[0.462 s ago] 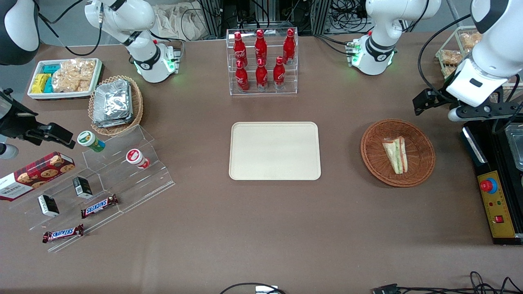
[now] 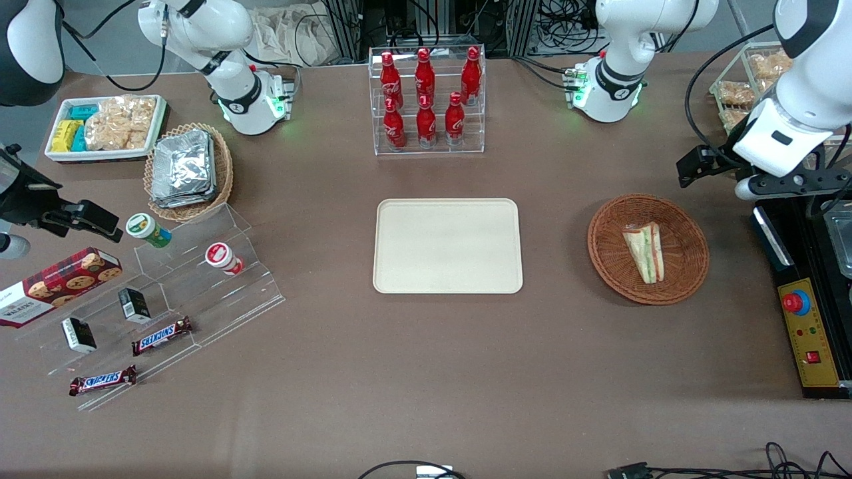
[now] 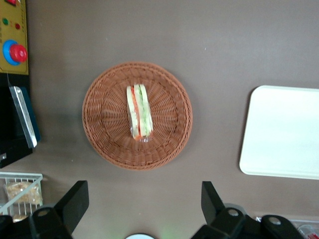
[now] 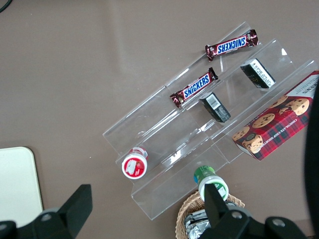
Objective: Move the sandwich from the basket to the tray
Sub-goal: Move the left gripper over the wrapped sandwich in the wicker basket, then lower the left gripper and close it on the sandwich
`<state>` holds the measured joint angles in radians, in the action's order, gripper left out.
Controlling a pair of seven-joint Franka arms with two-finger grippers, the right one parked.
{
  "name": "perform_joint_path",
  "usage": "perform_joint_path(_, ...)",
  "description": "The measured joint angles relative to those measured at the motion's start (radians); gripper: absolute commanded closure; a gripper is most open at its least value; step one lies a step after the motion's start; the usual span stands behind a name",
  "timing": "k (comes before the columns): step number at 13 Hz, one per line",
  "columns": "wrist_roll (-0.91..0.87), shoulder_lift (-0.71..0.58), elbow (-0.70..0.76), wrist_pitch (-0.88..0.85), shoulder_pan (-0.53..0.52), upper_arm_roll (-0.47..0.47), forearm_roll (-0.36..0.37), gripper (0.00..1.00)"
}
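To place the sandwich from the basket onto the cream-beige tray [image 2: 447,245], my left gripper next needs to grab the sandwich by its wide wrapped end [image 2: 640,235].
The sandwich [image 2: 644,251] is a pale wedge with green and red-pink stripes, lying in the round reddish-brown wicker basket [image 2: 685,279]. The cream-beige tray [image 2: 447,245] lies flat at the table's middle, beside the basket, with nothing on it. My left gripper [image 2: 775,189] hangs high above the table beside the basket, farther from the front camera than the sandwich and toward the working arm's end. In the left wrist view the gripper [image 3: 143,199] is open and empty, with the sandwich [image 3: 138,111], basket [image 3: 107,139] and tray [image 3: 284,132] below it.
A black control box [image 2: 809,332] with a red button stands beside the basket at the table's end. A wire rack of snack bags [image 2: 739,86] is near the arm. A clear rack of red bottles [image 2: 426,100] stands farther from the front camera than the tray.
The left arm and gripper have shifted slightly toward the working arm's end of the table. The sandwich, basket and tray have not moved.
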<state>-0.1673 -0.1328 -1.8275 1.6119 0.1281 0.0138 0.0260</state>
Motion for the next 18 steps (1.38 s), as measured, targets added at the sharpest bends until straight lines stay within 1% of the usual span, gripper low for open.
perform_joint_path(1,-0.001,0.001,-0.028,0.019,0.0,0.0,-0.001,0.0)
perform_joint_path(3,-0.002,0.005,-0.137,0.144,-0.001,0.001,-0.001,0.0)
perform_joint_path(6,-0.004,0.027,-0.364,0.441,-0.004,0.029,-0.001,0.0)
perform_joint_path(8,-0.003,0.074,-0.477,0.629,-0.006,0.07,-0.001,0.0)
perform_joint_path(11,-0.003,0.188,-0.563,0.861,-0.009,0.086,-0.002,0.0)
perform_joint_path(14,-0.004,0.263,-0.584,0.952,-0.01,0.086,-0.004,0.0)
perform_joint_path(18,-0.004,0.289,-0.585,0.959,-0.013,0.086,-0.004,0.0)
